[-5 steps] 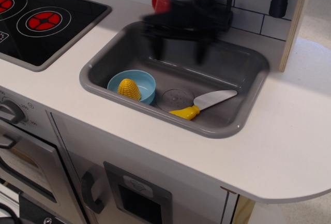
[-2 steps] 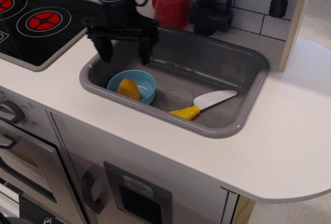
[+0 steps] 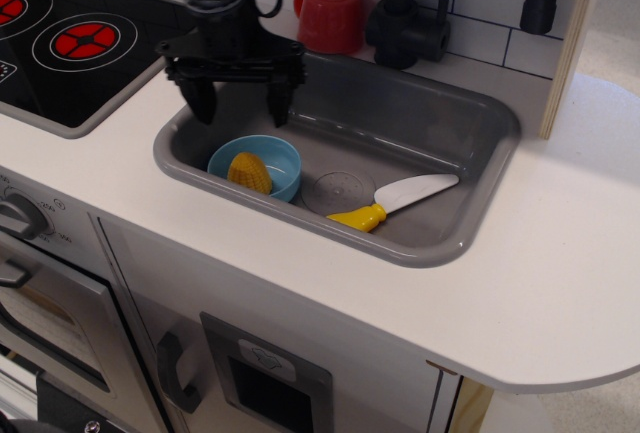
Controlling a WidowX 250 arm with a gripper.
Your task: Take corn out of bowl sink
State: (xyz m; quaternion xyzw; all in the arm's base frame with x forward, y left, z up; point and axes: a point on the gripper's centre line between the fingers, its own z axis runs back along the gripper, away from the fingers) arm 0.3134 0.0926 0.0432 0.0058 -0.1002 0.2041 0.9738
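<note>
My gripper grabs the yellow corn (image 3: 249, 172) by its kernel-covered sides next, to take it out of the blue bowl.
The yellow corn (image 3: 249, 172) lies in the light blue bowl (image 3: 281, 156), which sits in the front left corner of the grey sink (image 3: 440, 123). My black gripper (image 3: 241, 108) hangs open and empty over the sink's left end, just above and behind the bowl. One of its fingers (image 3: 204, 100) is over the sink's left rim and the other is over the basin. It touches neither the corn nor the bowl.
A white toy knife with a yellow handle (image 3: 392, 202) lies in the sink by the round drain (image 3: 338, 191). A red cup (image 3: 333, 17) and a black faucet (image 3: 404, 15) stand behind the sink. A black stove top (image 3: 70, 38) is at left.
My gripper has swung from over the sink's back middle to its left end above the bowl. In the last half second it sank only slightly. The corn and the bowl have not moved.
</note>
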